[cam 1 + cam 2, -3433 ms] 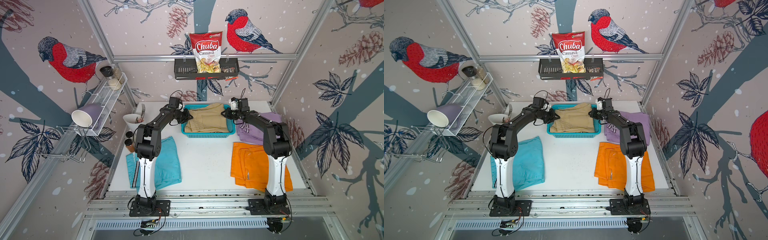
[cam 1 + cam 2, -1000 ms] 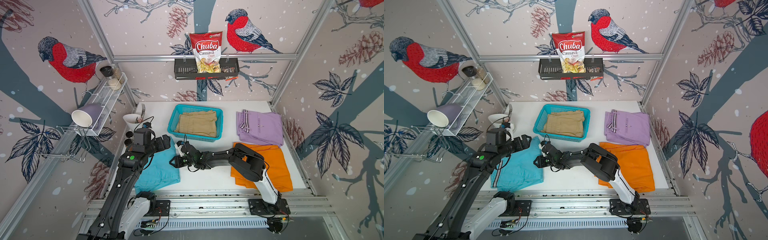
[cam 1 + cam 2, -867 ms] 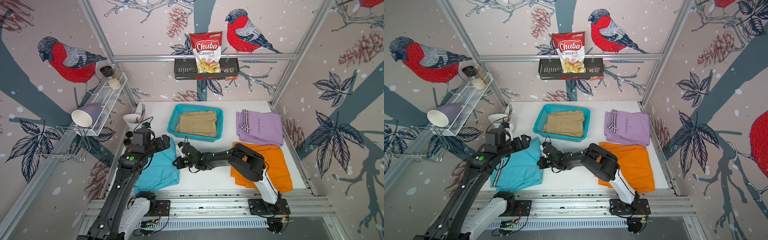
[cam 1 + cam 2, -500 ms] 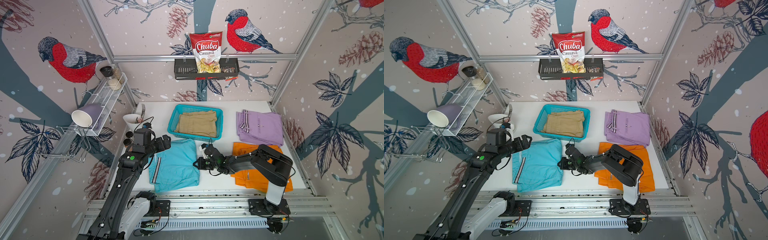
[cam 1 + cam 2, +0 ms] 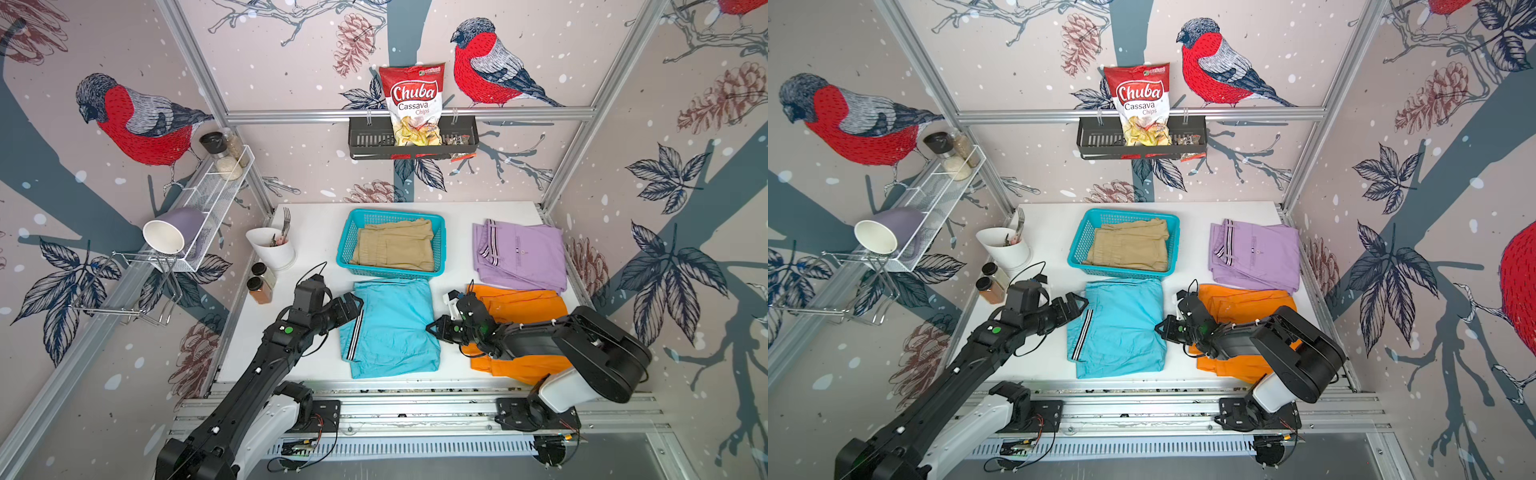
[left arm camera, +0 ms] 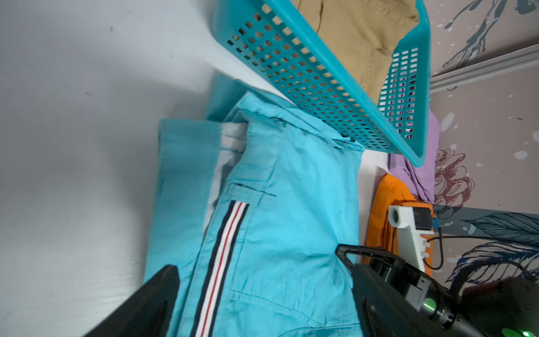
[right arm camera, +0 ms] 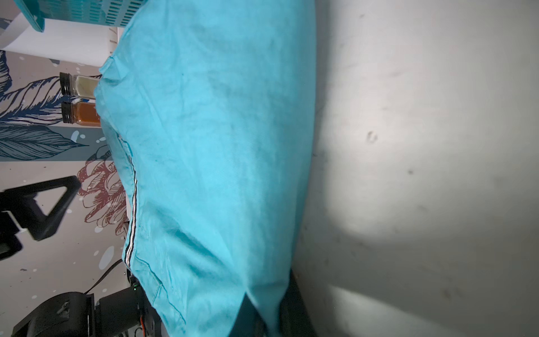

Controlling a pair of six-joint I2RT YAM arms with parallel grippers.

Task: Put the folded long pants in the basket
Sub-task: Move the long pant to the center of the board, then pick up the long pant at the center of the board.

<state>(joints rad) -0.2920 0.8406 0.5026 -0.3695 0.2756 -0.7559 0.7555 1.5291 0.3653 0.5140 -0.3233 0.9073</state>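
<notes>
The striped edge (image 5: 353,334) of the turquoise pants (image 5: 390,328) is opposite my right gripper. My left gripper next needs to grab that edge to put the pants folded in the basket.
The teal basket (image 5: 441,243) (image 5: 1076,245) stands at the back centre with the khaki pants (image 5: 395,247) inside. Just in front of it the turquoise pants (image 5: 390,328) (image 5: 1117,328) (image 6: 277,189) lie flat. My right gripper (image 5: 432,330) (image 5: 1160,328) (image 7: 271,315) is shut on their right edge. My left gripper (image 5: 354,308) (image 5: 1080,305) (image 6: 262,306) is open at their striped left edge, with no cloth between its fingers. The lilac pants (image 5: 519,257) lie at the back right. The orange pants (image 5: 528,303) lie in front of them, partly under my right arm.
A white cutlery cup (image 5: 272,249) and two spice jars (image 5: 259,286) (image 7: 81,113) stand at the table's left edge. On the left wall is a white wire shelf (image 5: 208,203) with a purple mug. A black rack (image 5: 413,143) with a chips bag hangs at the back.
My right gripper closed on the turquoise pants and dragged them right, from the left side to the centre in front of the basket. My left arm moved right and towards the front, and its gripper stayed open.
</notes>
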